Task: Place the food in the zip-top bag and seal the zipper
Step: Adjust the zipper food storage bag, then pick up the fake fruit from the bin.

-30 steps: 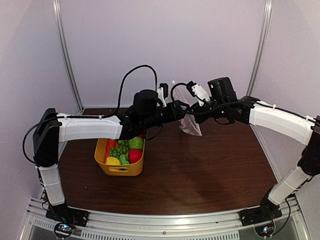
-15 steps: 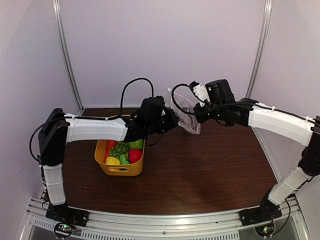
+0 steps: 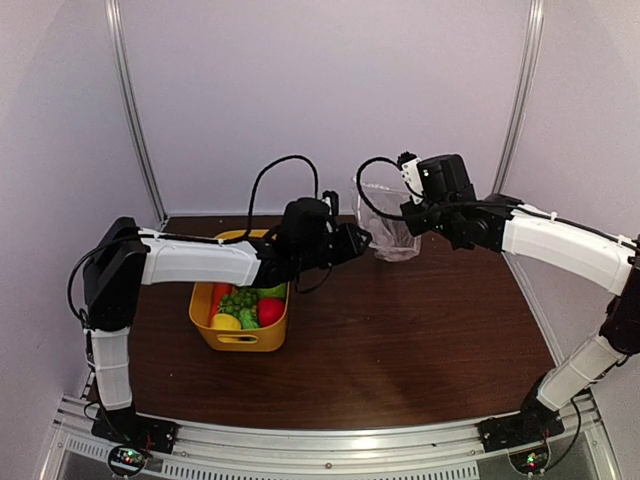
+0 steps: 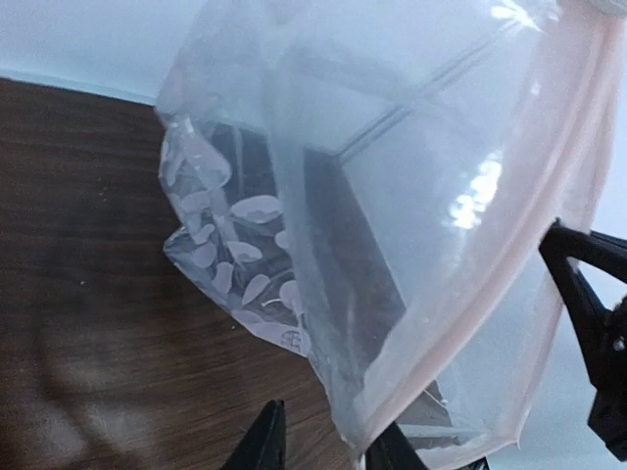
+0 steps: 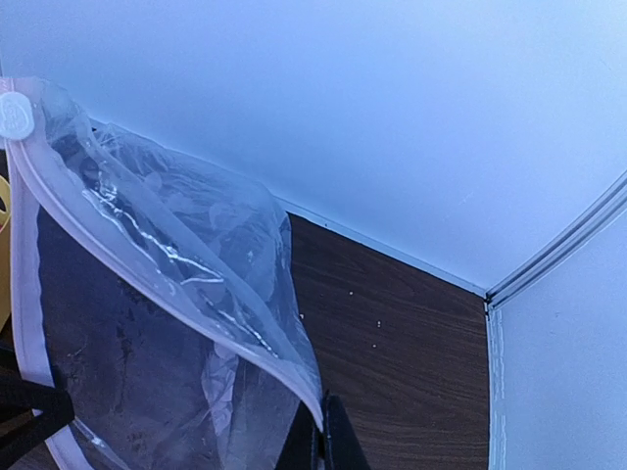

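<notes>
Next, my left gripper should leave the zip-top bag's opening edge (image 3: 369,238) and grab the green apple from the yellow bin, to bring it to the bag my right gripper holds.
The zip-top bag (image 3: 392,236) hangs in the air at the back of the table, clear and empty, with its mouth open. My right gripper (image 3: 404,208) is shut on the bag's mouth edge (image 5: 196,294), and its fingertips (image 5: 321,443) are pressed together on the plastic. My left gripper (image 3: 360,240) is open just left of the bag. Its fingers (image 4: 263,443) stand apart, and the bag's pinkish zipper strip (image 4: 509,264) and lower corner hang right beside them. The food (image 3: 245,303) lies in the yellow basket: grapes, red and green apples, a lemon and a carrot.
The yellow basket (image 3: 240,340) stands on the dark wood table (image 3: 400,340), left of centre and under the left arm. White walls close the back and both sides, with a wall corner near the bag (image 5: 487,299).
The left gripper has begun to open at the edge of the bag's mouth. The right gripper has turned and shifted right, so the bag now hangs straight down instead of slanting.
</notes>
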Robot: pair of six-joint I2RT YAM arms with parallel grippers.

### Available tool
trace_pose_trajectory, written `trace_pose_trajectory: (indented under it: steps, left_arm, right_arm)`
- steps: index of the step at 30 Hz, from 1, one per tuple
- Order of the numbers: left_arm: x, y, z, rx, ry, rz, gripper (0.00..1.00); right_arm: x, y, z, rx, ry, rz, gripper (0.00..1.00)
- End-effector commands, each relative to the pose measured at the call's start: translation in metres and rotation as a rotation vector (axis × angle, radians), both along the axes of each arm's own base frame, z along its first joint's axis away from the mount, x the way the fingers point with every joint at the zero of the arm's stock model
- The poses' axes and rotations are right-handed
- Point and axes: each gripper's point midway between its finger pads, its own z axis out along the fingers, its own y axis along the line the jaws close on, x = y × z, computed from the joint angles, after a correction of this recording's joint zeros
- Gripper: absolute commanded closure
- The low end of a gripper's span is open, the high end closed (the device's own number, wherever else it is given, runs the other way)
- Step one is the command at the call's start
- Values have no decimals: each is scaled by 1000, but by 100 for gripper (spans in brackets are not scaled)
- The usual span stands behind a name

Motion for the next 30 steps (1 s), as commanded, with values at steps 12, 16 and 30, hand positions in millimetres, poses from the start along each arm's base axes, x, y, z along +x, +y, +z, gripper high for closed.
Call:
trace_pose_trajectory:
  steps: [12,16,30]
  left_arm:
    - [-22,83,67,393,-264,-203,40]
    - [-14,154,36,595,-154,-94,38]
    - [3,234,-76,782,197,-87,25]
  right_arm:
    - [39,-111,89,-89,-232,-263,100]
    - [39,-106,74,-89,-191,-213,100]
    - [-11,23,-87,28,275,409,100]
